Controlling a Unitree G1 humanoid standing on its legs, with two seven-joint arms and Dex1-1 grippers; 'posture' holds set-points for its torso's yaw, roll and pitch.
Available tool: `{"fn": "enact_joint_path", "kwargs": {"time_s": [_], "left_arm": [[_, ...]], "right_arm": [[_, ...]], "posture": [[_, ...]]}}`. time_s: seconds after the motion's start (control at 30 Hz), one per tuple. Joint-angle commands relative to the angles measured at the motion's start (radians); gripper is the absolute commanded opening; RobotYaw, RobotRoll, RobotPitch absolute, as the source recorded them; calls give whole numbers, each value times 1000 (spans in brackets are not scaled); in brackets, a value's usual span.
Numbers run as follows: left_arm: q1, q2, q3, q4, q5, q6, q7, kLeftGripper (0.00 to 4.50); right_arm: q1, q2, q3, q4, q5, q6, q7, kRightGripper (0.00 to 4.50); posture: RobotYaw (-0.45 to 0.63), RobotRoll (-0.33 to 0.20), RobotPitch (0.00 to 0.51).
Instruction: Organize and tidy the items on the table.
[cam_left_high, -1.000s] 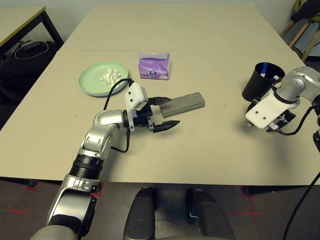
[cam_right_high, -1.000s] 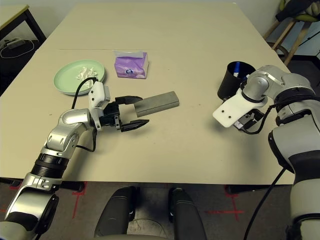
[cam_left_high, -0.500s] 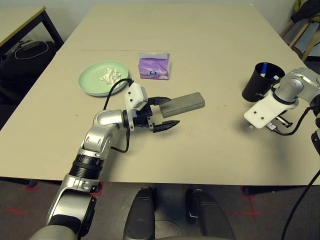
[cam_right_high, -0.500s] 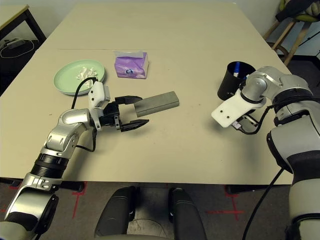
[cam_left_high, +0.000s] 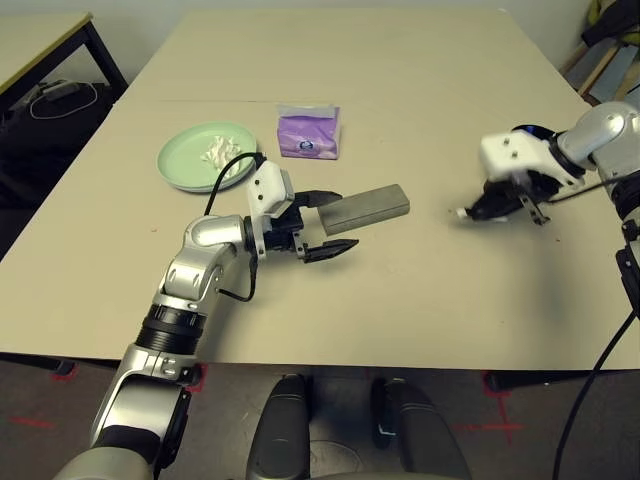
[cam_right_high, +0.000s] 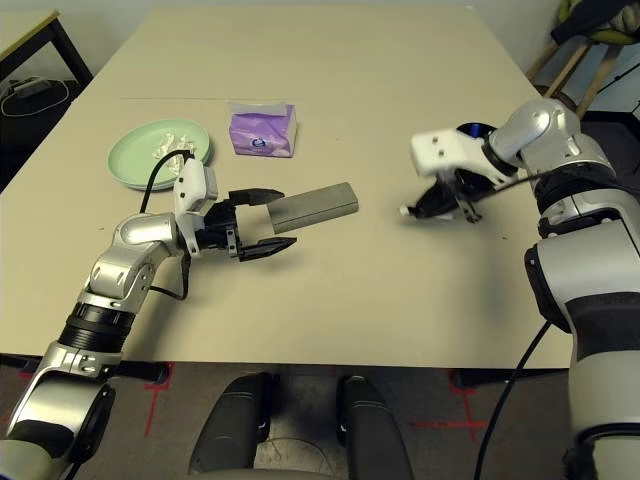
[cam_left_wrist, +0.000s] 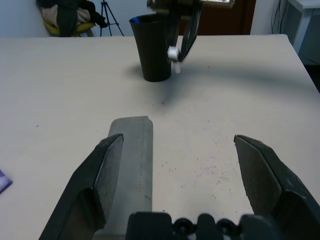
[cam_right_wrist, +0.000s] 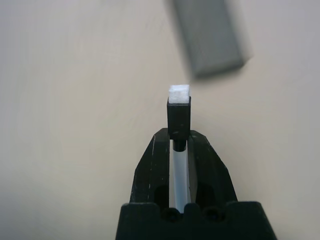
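Note:
The white pen is beside the black cup and would miss if released now, so my right gripper should first raise it about 6 cm and move it about 8 cm across, over the cup's opening.
My left gripper is open, its fingers straddling the near end of the grey-beige glasses case on the table; in the left wrist view the case lies against one finger. My right gripper hovers above the table just left of the black cup, shut on a small white pen with a black collar. Blue shows at the cup's rim. At the back left, a green plate holds crumpled white tissue, with the purple tissue pack beside it.
A black-legged side desk stands off the table's left corner, with a dark bag on the floor below. Chair legs show at the far right. Bare tabletop lies between the two grippers and along the front edge.
My right gripper has shut on the pen, lifted from the tabletop in front of the cup, and swung left and up. The left arm has held its place at the case.

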Motion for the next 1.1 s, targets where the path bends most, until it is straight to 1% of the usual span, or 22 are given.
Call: {"fn": "enact_joint_path", "kwargs": {"time_s": [0.03, 0.1, 0.2, 0.3, 0.37, 0.43, 0.53, 0.73, 0.87, 1.1], "left_arm": [[-43, -17, 18, 7, -12, 12, 35, 4500], [-60, -28, 33, 18, -4, 16, 73, 4500], [-74, -40, 48, 33, -3, 30, 114, 4500], [-80, -47, 64, 44, -4, 45, 146, 4500], [-87, -48, 65, 47, -8, 53, 151, 4500], [-93, -48, 62, 51, -9, 59, 152, 4500], [-100, -41, 55, 62, -9, 70, 135, 4500], [-115, -39, 49, 102, 3, 50, 111, 4500], [-118, -41, 48, 119, 6, 46, 101, 4500], [-121, -51, 49, 134, -6, 39, 69, 4500]], "right_arm": [[72, -21, -114, -148, 140, 205, 0, 338], [128, -10, -219, -231, 189, 309, -57, 338], [199, 10, -326, -326, 224, 401, -158, 338], [286, 79, -482, -427, 302, 475, -337, 338], [323, 125, -559, -470, 336, 503, -421, 338], [342, 161, -612, -494, 349, 503, -483, 338], [341, 219, -695, -512, 359, 504, -648, 338], [321, 274, -780, -534, 327, 459, -889, 338], [321, 276, -796, -551, 294, 463, -1023, 338], [330, 280, -807, -581, 217, 529, -1277, 338]], "posture": [[210, 0, 105], [204, 0, 99], [195, 0, 93], [178, 0, 87], [172, 0, 85], [168, 0, 83], [156, 0, 82], [144, 0, 78], [137, 0, 78], [120, 0, 76]]}}
